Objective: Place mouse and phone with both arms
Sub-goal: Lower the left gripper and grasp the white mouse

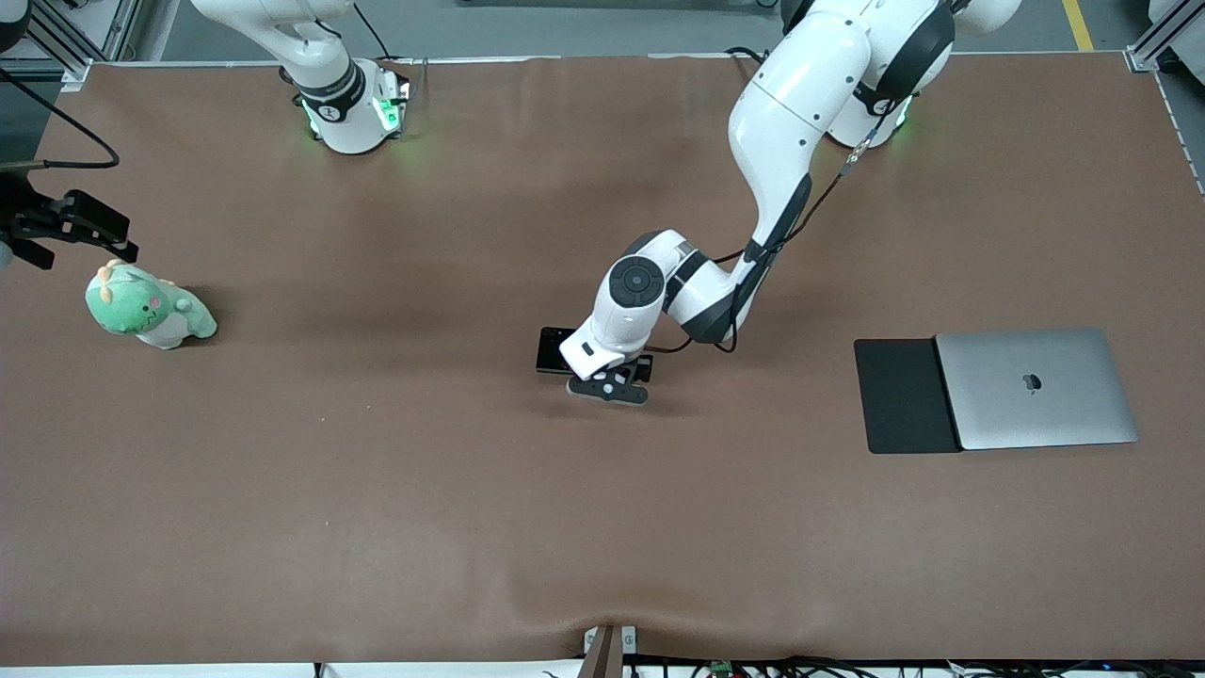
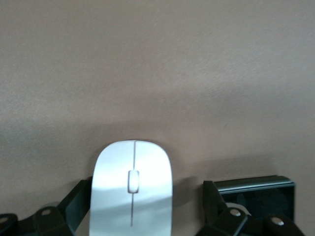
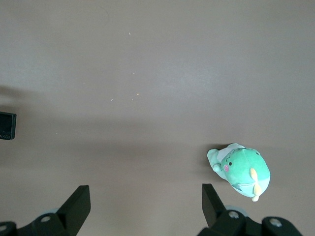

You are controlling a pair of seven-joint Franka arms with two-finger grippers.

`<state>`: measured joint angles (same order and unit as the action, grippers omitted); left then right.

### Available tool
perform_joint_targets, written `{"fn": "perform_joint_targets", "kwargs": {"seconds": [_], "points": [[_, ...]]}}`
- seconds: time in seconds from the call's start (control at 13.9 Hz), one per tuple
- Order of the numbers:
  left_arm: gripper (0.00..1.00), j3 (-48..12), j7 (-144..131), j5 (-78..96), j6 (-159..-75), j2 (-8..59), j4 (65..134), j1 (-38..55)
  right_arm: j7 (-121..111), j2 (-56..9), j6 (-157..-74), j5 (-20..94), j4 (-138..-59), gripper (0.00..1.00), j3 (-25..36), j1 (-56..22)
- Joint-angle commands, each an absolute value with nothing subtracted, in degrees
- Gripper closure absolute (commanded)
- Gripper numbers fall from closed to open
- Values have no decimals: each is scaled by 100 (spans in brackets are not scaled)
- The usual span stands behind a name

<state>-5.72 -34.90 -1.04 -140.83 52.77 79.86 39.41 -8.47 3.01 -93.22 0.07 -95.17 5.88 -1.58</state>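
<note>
I need to place the white mouse on the black pad (image 1: 906,396), so next I should grab the mouse by its long side edges with my left gripper.
The white mouse (image 2: 132,189) lies on the brown table between the spread fingers of my left gripper (image 2: 146,191), which is open around it with a gap at one finger (image 2: 211,199). In the front view my left gripper (image 1: 610,384) is low over mid-table and the hand hides the mouse. The black phone (image 1: 554,349) lies flat beside it, partly under the left hand, and also shows in the left wrist view (image 2: 258,194). My right gripper (image 1: 89,226) hangs open and empty (image 3: 143,194) over the right arm's end of the table.
A green plush toy (image 1: 149,306) lies near the right gripper and shows in the right wrist view (image 3: 239,169). A flat black pad (image 1: 902,395) and a closed silver laptop (image 1: 1036,388) lie side by side toward the left arm's end.
</note>
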Motion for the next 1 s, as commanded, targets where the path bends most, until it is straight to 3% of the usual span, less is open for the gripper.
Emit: {"fn": "perform_joint_targets", "kwargs": {"seconds": [0.0,0.43,0.93], "points": [[5,-536,-3656,-264,-13782,5247,8007,3946,-844,281,-9299,70,-9501,0,510,-35],[43,-536,-3674,-264,-13500,5115,8016,3902,-861,264,-9290,79,-9501,0,510,-26],[57,-291,-3735,-264,-12043,4466,8059,3815,-853,-332,-9395,132,-9527,0,483,-719]]}}
